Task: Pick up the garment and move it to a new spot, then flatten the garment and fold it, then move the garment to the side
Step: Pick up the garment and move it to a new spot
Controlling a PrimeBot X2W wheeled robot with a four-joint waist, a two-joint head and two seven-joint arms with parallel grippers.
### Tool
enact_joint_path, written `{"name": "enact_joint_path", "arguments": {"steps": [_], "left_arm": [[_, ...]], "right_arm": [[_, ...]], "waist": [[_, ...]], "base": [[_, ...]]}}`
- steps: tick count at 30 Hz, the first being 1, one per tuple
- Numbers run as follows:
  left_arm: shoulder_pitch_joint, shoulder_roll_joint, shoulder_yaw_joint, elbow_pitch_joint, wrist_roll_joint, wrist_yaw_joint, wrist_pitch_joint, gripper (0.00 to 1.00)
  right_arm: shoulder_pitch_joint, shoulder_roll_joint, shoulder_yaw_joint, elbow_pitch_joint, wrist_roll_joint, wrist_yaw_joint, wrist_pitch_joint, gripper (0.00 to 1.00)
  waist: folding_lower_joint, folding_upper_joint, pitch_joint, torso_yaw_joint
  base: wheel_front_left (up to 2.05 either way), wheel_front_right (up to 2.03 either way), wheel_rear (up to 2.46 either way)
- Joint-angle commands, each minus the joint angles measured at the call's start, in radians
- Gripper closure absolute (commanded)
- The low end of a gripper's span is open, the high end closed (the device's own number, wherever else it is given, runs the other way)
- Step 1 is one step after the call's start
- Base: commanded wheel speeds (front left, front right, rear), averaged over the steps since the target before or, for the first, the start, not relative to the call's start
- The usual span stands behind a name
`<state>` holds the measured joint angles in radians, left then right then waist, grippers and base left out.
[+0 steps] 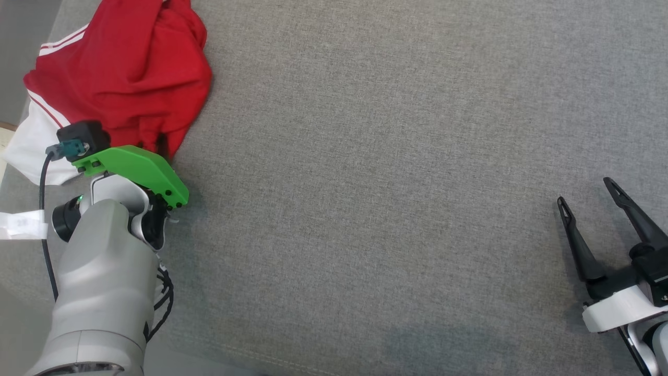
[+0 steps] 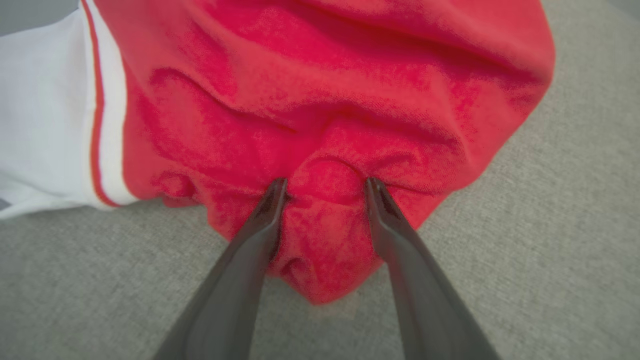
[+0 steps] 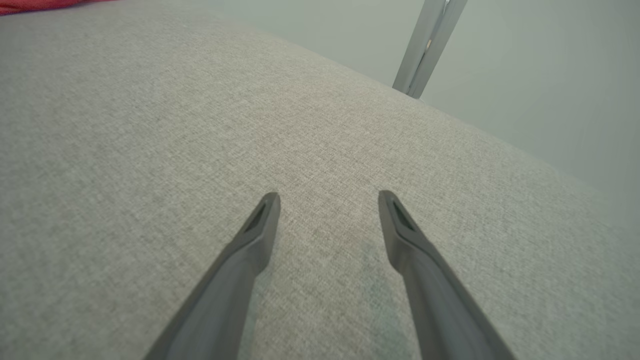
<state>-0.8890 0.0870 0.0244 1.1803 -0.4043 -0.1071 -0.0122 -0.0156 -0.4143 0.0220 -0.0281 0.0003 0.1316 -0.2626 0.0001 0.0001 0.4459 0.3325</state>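
Observation:
The left gripper should next grab that raised fold point(image 2: 327, 186) of red cloth between its fingers, since the rest of the garment lies slack.
A crumpled red garment point(image 1: 125, 68) with white panels and thin striped trim lies at the far left corner of the grey cloth surface. In the left wrist view my left gripper point(image 2: 325, 185) presses into the garment's point(image 2: 325, 100) near edge. Its jaws stand apart with a raised fold of red cloth between the fingertips point(image 2: 275, 192). In the head view the green wrist mount point(image 1: 135, 167) covers those fingers. My right gripper point(image 1: 584, 191) rests open at the lower right over bare fabric, far from the garment, with nothing between its fingers point(image 3: 328, 196). A red sliver of garment point(image 3: 30, 4) shows at the far corner.
The grey upholstered surface point(image 1: 391, 183) stretches wide between the two arms. Its left edge runs just beyond the garment, and a white tag is fixed to my left arm's cable. A grey metal post point(image 3: 430, 45) stands past the surface's far edge.

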Motion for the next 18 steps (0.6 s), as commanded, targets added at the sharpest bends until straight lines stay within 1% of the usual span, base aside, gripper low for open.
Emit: {"name": "enact_joint_path", "arguments": {"steps": [1, 5, 8, 11, 14, 18], "left_arm": [[0.001, -0.011, -0.012, 0.022, -0.008, -0.011, -0.001, 1.00], [-0.011, -0.015, -0.026, 0.021, -0.016, -0.021, -0.047, 1.00], [-0.015, -0.012, -0.069, -0.023, -0.027, -0.024, -0.103, 1.00], [-0.001, -0.007, -0.130, -0.079, -0.038, -0.024, -0.131, 1.00], [0.019, -0.003, -0.203, -0.146, -0.057, -0.024, -0.128, 1.00], [0.040, -0.003, -0.299, -0.269, -0.103, -0.025, -0.095, 1.00]], "right_arm": [[-0.011, 0.009, 0.002, 0.003, 0.007, -0.002, -0.003, 0.00], [-0.013, 0.030, 0.007, 0.017, 0.007, -0.002, -0.003, 0.00], [-0.026, 0.064, 0.027, 0.034, 0.008, -0.002, -0.003, 0.00], [-0.036, 0.100, 0.044, 0.050, 0.006, -0.002, -0.003, 0.00], [-0.043, 0.142, 0.057, 0.070, 0.005, -0.002, -0.003, 0.00], [-0.038, 0.200, 0.065, 0.095, 0.004, -0.002, -0.003, 0.00]], "waist": [[-0.0001, -0.0001, -0.004, 0.000], [-0.0001, -0.0001, -0.029, 0.007], [-0.0001, -0.0001, -0.073, 0.003], [-0.0001, -0.0001, -0.116, -0.012], [-0.0001, -0.0001, -0.167, -0.037], [-0.0001, -0.0001, -0.231, -0.086]], "base": [[0.00, 0.00, 0.00], [0.00, 0.00, 0.00], [0.00, 0.00, 0.00], [0.00, 0.00, 0.00], [0.00, 0.00, 0.00], [0.00, 0.00, 0.00]]}}
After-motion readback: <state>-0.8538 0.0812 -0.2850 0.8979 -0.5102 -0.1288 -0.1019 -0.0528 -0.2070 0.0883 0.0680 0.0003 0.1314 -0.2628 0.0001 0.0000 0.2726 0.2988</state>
